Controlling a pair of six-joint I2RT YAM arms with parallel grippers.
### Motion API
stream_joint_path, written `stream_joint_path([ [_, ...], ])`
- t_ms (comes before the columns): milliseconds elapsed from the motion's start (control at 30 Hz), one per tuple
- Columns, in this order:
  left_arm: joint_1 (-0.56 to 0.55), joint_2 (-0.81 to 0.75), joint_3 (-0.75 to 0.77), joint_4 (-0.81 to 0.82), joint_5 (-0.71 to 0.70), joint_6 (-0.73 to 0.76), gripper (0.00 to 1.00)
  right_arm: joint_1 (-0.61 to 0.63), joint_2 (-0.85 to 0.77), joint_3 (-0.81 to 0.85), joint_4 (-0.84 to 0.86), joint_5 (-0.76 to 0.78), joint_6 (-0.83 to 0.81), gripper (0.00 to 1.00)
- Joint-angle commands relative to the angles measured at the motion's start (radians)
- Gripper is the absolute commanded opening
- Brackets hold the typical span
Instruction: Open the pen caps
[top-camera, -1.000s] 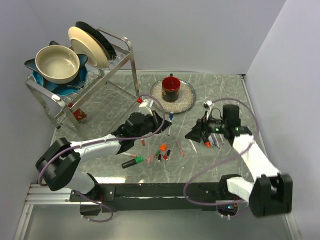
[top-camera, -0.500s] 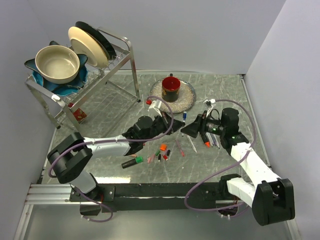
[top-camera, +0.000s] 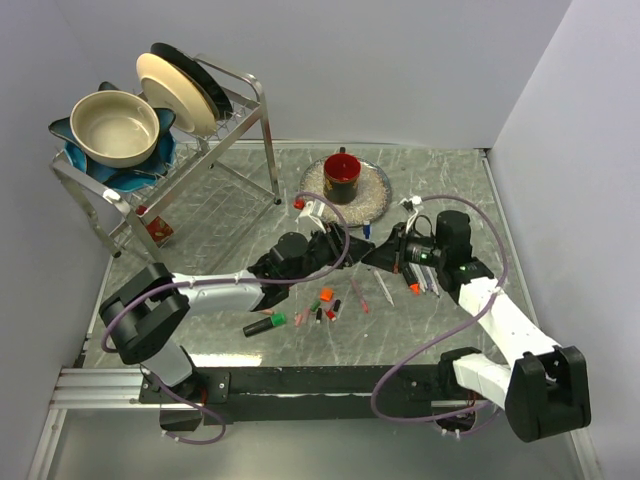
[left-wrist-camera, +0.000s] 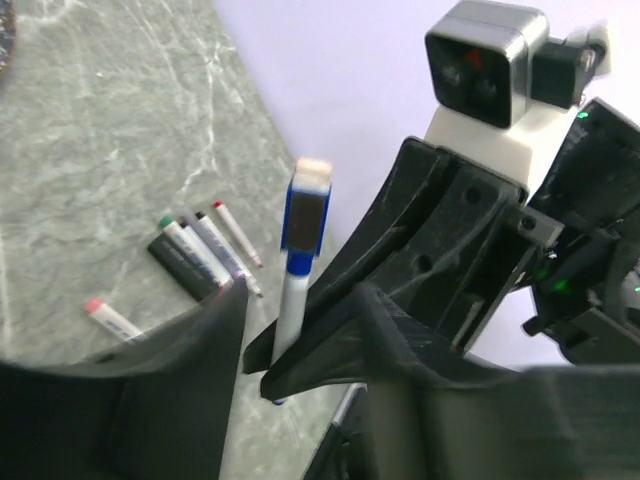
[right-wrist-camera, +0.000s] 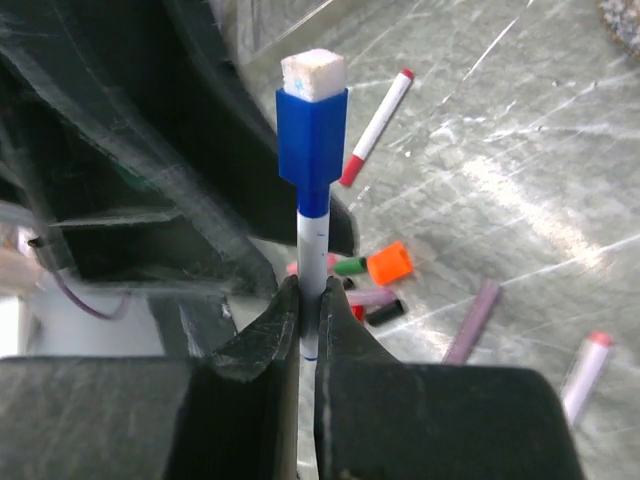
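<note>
The cap needs to be pulled open, so my left gripper should next grab the pen's blue cap (top-camera: 367, 229) (left-wrist-camera: 303, 227) and leave the pen's lower body to my right gripper.
A slim white pen (right-wrist-camera: 311, 250) stands upright above the table, its blue cap (right-wrist-camera: 312, 140) on it with a white felt tip on top. My right gripper (right-wrist-camera: 308, 300) is shut on the pen's lower body. My left gripper (left-wrist-camera: 300, 390) is open around the same pen (left-wrist-camera: 290, 310), its jaws apart from the body. In the top view both grippers meet at the pen (top-camera: 368, 232) in mid-table. Loose pen caps lie below: orange (right-wrist-camera: 390, 262), green (right-wrist-camera: 350, 266), black (right-wrist-camera: 385, 312).
Several uncapped pens (top-camera: 425, 280) lie at the right. A black marker with a green cap (top-camera: 265, 324) lies front left. A red mug (top-camera: 342, 178) on a woven mat stands at the back. A dish rack (top-camera: 165, 130) with a bowl and plates fills the back left.
My left gripper carried the pen rightward and has opened off it. My right gripper came in from the right and shut on the pen's body.
</note>
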Motion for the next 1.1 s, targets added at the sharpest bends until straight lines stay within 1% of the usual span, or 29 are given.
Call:
stream_joint_path([
  [0,0.012,-0.044,0.041,0.015,0.030,0.025,0.58,0.010,0.050,0.114,-0.140,-0.041,-0.212,0.00],
  [67,0.033,-0.053,0.023,0.024,0.041,0.013,0.58,0.010,0.069,0.128,-0.190,-0.063,-0.264,0.00],
  [133,0.044,-0.056,0.014,0.030,0.038,0.004,0.57,0.010,0.082,0.140,-0.209,-0.084,-0.281,0.00],
  [333,0.055,-0.053,0.024,0.006,0.024,0.032,0.54,0.008,0.090,0.140,-0.215,-0.090,-0.283,0.00],
  [600,0.064,-0.019,0.049,0.018,0.062,0.030,0.46,0.010,0.098,0.143,-0.212,-0.119,-0.272,0.00],
  [700,0.064,-0.003,0.057,0.033,0.085,0.024,0.39,0.011,0.107,0.148,-0.218,-0.124,-0.274,0.00],
  [733,0.065,-0.001,0.067,0.032,0.088,0.024,0.33,0.010,0.109,0.149,-0.226,-0.124,-0.277,0.00],
  [800,0.064,0.008,0.076,0.033,0.107,0.027,0.27,0.010,0.110,0.152,-0.227,-0.127,-0.277,0.00],
  [867,0.071,0.004,0.090,0.024,0.107,0.045,0.01,0.013,0.110,0.152,-0.236,-0.129,-0.286,0.00],
  [900,0.079,-0.013,0.093,0.015,0.093,0.053,0.01,0.017,0.110,0.152,-0.243,-0.123,-0.286,0.00],
  [933,0.108,-0.025,0.110,0.004,0.090,0.080,0.01,0.025,0.110,0.155,-0.262,-0.115,-0.325,0.00],
  [1000,0.153,-0.071,0.154,-0.054,0.063,0.114,0.01,0.049,0.115,0.161,-0.284,-0.103,-0.347,0.00],
  [1033,0.197,-0.085,0.234,-0.130,0.029,0.172,0.01,0.057,0.115,0.163,-0.301,-0.098,-0.365,0.00],
  [1067,0.216,-0.096,0.283,-0.179,0.007,0.205,0.01,0.075,0.115,0.167,-0.312,-0.093,-0.376,0.00],
])
